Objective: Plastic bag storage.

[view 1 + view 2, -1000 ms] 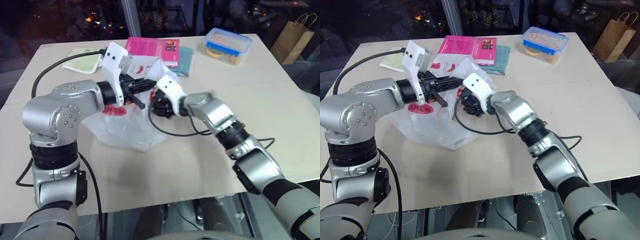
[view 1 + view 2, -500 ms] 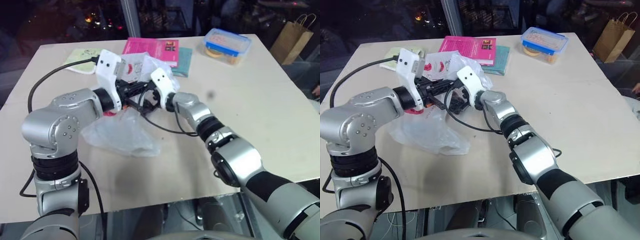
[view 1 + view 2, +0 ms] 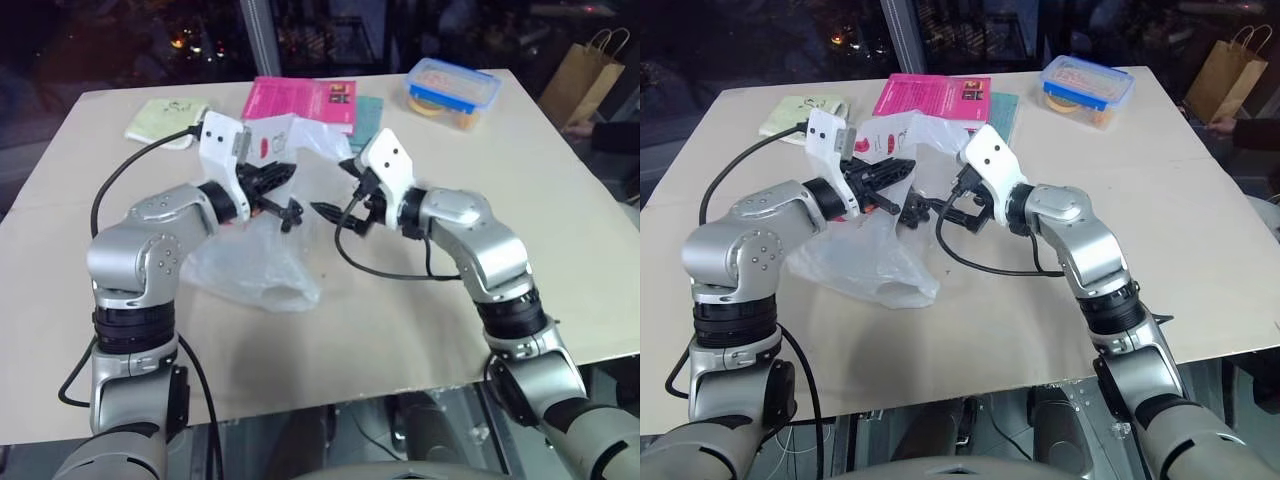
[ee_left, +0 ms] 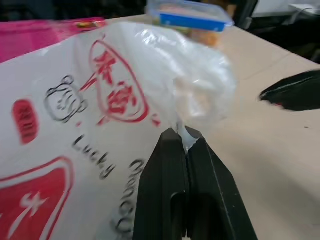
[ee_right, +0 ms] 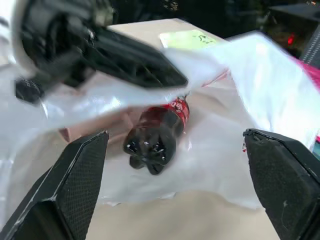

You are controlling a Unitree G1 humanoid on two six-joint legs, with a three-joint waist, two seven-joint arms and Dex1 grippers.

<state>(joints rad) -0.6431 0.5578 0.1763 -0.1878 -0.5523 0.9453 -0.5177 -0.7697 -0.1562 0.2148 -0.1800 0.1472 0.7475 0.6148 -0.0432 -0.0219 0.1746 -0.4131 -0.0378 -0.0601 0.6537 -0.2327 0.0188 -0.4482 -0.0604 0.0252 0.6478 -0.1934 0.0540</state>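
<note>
My right gripper should next pinch the plastic bag's free upper edge [image 3: 328, 134] [image 5: 257, 47], because that edge stands up while my left gripper holds the bag's opening raised.
The plastic bag [image 3: 250, 265], crinkly translucent white with red print, lies bunched on the table's left half. My left gripper [image 4: 182, 134] is shut on a pinched fold of its upper edge and holds that edge up off the table. To the right of the bag my right gripper [image 3: 335, 190] stands open and apart from it, fingers spread wide and pointing toward the left gripper. One of its black fingers [image 4: 295, 90] shows in the left wrist view. A dark bottle with a red label [image 5: 155, 135] lies among the bag's folds; I cannot tell whether it is inside.
At the back of the table [image 3: 520, 200] lie a pink book [image 3: 305, 98] on a teal one [image 3: 370, 122], a blue-lidded food box [image 3: 455, 88] and a yellow-green cloth [image 3: 165, 118]. A brown paper bag [image 3: 590, 75] stands beyond the table's right edge.
My right gripper, which was close against the bag beside the left fingers, has drawn back to the right and up and opened wider. The left gripper keeps its pinch on the bag.
</note>
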